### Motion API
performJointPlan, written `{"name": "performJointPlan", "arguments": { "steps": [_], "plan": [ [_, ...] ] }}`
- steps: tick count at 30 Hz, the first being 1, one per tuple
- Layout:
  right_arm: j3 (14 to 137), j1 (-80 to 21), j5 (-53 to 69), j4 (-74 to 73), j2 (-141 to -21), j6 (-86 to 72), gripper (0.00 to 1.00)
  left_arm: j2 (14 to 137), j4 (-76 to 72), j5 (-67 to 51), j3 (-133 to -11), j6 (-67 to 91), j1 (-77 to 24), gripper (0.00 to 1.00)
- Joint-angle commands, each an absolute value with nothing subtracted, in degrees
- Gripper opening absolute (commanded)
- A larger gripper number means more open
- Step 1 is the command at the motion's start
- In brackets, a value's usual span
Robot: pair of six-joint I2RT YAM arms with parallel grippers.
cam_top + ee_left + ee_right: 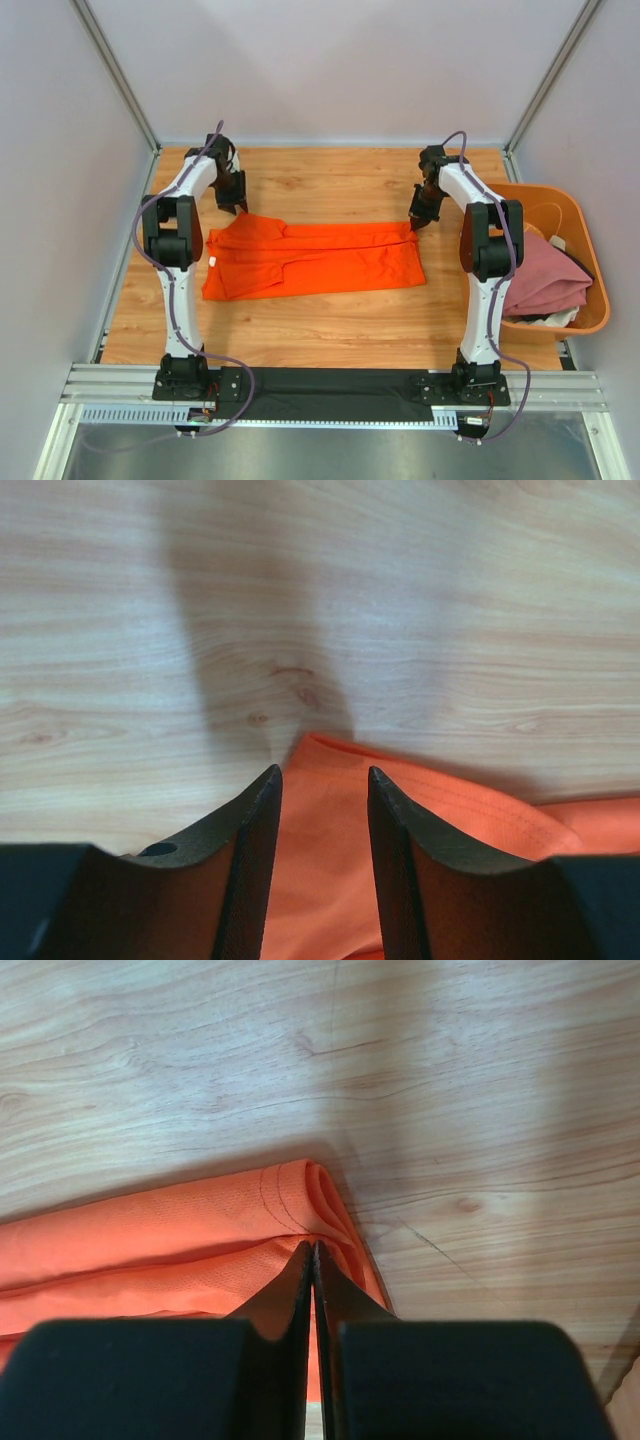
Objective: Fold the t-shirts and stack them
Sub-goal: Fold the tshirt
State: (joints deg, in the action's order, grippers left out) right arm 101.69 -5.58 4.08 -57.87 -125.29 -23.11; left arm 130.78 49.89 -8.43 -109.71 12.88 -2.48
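The orange t-shirt's corner (242,214) is between the open fingers of my left gripper, so my left gripper should close now and would pinch the corner.
The bright orange t-shirt (320,258) lies on the wooden table (330,320), folded into a long band running left to right. My left gripper (238,208) is open at its far left corner. In the left wrist view the fingers (322,772) straddle the cloth corner (470,810) without closing on it. My right gripper (418,225) is at the far right corner. In the right wrist view it (313,1245) is shut, with the folded orange hem (150,1230) pinched at its tips. The dusty pink t-shirt (545,275) lies bunched in the tub.
A rigid orange plastic tub (600,285) stands at the right edge of the table, beside the right arm, and also holds some pale and dark cloth. Grey walls close in the left, back and right sides. A black strip lies along the near edge.
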Motion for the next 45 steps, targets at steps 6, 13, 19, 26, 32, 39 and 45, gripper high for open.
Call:
{"name": "performJointPlan", "arguments": {
  "steps": [6,13,19,26,32,39,45],
  "plan": [
    [102.3,-6.0,4.5,-57.7,-123.4,-23.0,0.0,133.2,52.6,-8.3,-114.3,10.5,-2.5,0.44],
    [102.5,-6.0,4.9,-57.4,-123.5,-23.5,0.0,134.8,54.2,-5.6,-113.7,9.6,-3.9,0.41],
    [102.4,-6.1,5.0,-57.3,-123.4,-24.0,0.01,135.9,53.6,-5.2,-114.5,9.4,-4.1,0.2],
    [102.7,-6.2,4.7,-57.2,-123.3,-23.6,0.01,135.0,54.4,-6.4,-120.8,9.2,-4.1,0.0],
    [103.8,-6.2,4.4,-56.2,-122.3,-23.5,0.0,123.6,45.2,-5.1,-116.0,11.6,-4.0,0.0],
    [107.8,-6.2,2.5,-53.2,-123.2,-22.6,0.0,121.2,39.3,-4.8,-116.7,13.1,-4.0,0.0],
    [115.2,-6.2,2.8,-52.3,-126.7,-22.7,0.0,120.7,34.3,-4.5,-116.5,15.4,-3.4,0.0]
  ]
}}
